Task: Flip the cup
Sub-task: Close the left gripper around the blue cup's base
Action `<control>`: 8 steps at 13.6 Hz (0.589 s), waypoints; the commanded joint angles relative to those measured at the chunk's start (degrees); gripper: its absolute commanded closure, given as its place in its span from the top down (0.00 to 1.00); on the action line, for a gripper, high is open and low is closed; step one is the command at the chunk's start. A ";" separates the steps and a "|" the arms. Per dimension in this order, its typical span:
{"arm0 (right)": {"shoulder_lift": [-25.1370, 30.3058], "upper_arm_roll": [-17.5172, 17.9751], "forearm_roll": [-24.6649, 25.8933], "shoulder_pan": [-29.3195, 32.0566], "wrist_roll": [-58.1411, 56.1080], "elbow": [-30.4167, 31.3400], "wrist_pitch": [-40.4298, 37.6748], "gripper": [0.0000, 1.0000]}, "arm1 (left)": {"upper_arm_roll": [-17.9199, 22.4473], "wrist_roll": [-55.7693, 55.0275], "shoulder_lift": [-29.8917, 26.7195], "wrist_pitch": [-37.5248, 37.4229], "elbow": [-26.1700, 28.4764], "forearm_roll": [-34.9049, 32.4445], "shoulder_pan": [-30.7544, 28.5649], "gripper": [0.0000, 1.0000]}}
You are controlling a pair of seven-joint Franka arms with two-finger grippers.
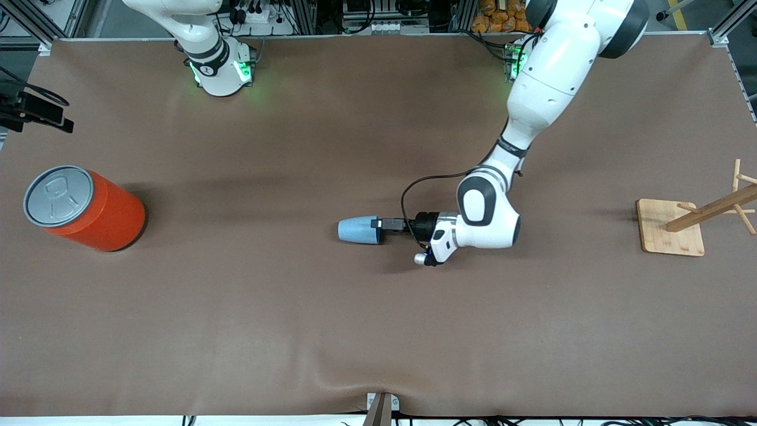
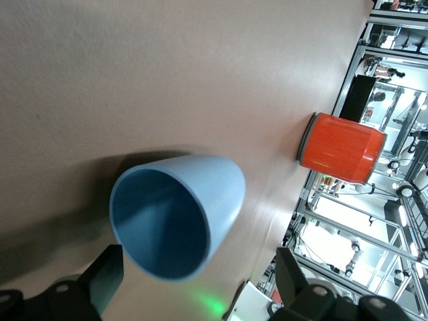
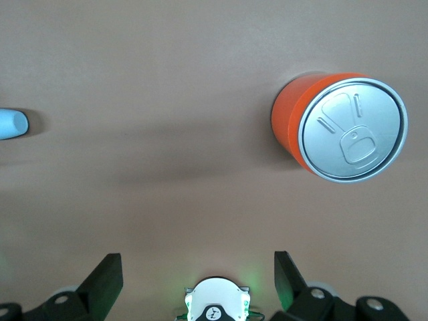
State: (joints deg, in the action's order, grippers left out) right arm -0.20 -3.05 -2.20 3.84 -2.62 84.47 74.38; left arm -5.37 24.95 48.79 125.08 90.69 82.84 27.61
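Observation:
My left gripper moves toward the cup's rim (image 2: pixel 204 228) next, before it closes on the cup: both fingers sit outside and short of the cup's blue opening (image 2: pixel 157 221).
The light-blue cup (image 1: pixel 355 230) lies on its side in the middle of the brown table, its mouth toward the left arm's end. My left gripper (image 1: pixel 377 229) is low and level at the cup's mouth. In the left wrist view the cup (image 2: pixel 200 187) shows its blue inside, and the left gripper (image 2: pixel 198 262) is open, one finger (image 2: pixel 107 274) on each side of the rim, not touching. My right gripper (image 3: pixel 197 264) is open and empty, high over the right arm's end of the table, where it waits. The cup's closed end shows in the right wrist view (image 3: pixel 12 124).
A large orange can (image 1: pixel 100 216) with a grey lid stands at the right arm's end of the table; it also shows in the left wrist view (image 2: pixel 341 147) and the right wrist view (image 3: pixel 301 120). A wooden rack on a square base (image 1: pixel 671 235) stands at the left arm's end.

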 commanded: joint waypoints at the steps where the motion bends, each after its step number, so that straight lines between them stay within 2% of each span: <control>1: -0.94 0.42 1.05 1.60 1.04 -0.89 -1.08 1.00 | 0.18 1.41 0.78 1.92 -0.77 2.86 1.74 1.00; 5: -0.94 0.42 1.76 2.83 0.95 -0.80 -2.22 1.00 | 0.18 1.41 1.13 1.92 -1.74 3.38 1.83 1.00; 8: -0.86 0.42 1.76 4.07 0.95 -0.98 -1.70 1.00 | 0.18 1.68 1.31 1.92 -2.62 3.30 2.09 0.62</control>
State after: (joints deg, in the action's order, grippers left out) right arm -0.84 -3.46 -1.05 6.44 -2.47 84.52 73.09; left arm -5.17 25.42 49.48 126.51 89.09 84.71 29.34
